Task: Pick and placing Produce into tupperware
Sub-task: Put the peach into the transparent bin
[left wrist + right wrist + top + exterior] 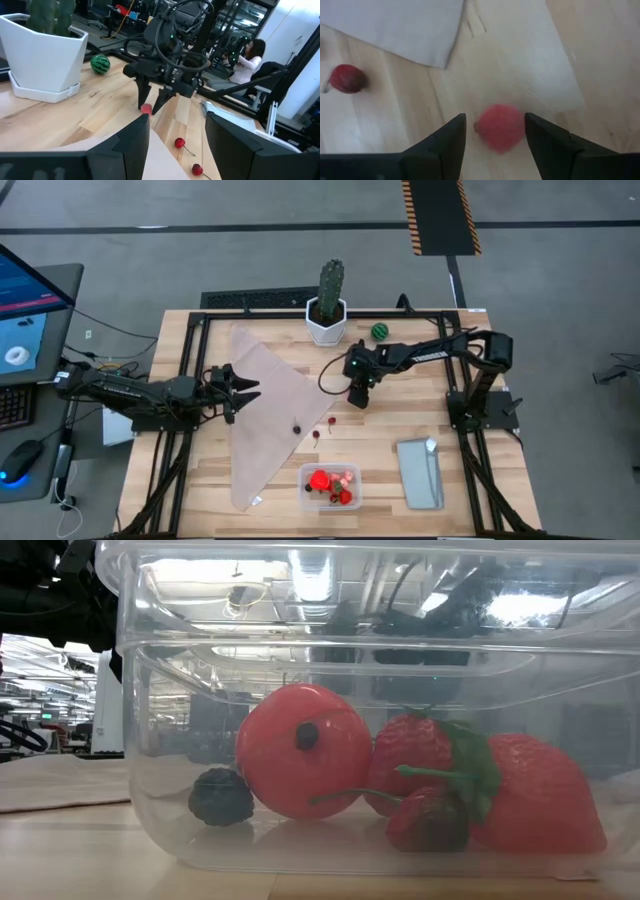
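Note:
My right gripper should close now to catch the red-pink fruit [500,127].
The clear tupperware [331,485] stands near the table's near edge. In the low view it holds a red ball [303,762], strawberries [530,795] and a dark berry [221,797]. My right gripper [358,400] points down at mid-table, just off the beige cloth's right corner. It is open, its fingers on either side of a small red-pink fruit [500,127] on the wood. Cherries [317,434] lie between it and the tub, and one more [296,430] lies on the cloth. A green striped ball [380,331] sits by the cactus. My left gripper [243,388] is open over the cloth's left part. My right gripper comes at the red-pink fruit [145,108] from above, pointing down, with one finger on each side of it. Whether the fingers touch the fruit I cannot tell.
A cactus in a white pot [328,308] stands at the far edge. The beige cloth [270,410] covers the table's left middle. A grey-blue folded cloth [420,472] lies right of the tub. A person [246,60] sits in the room beyond the table.

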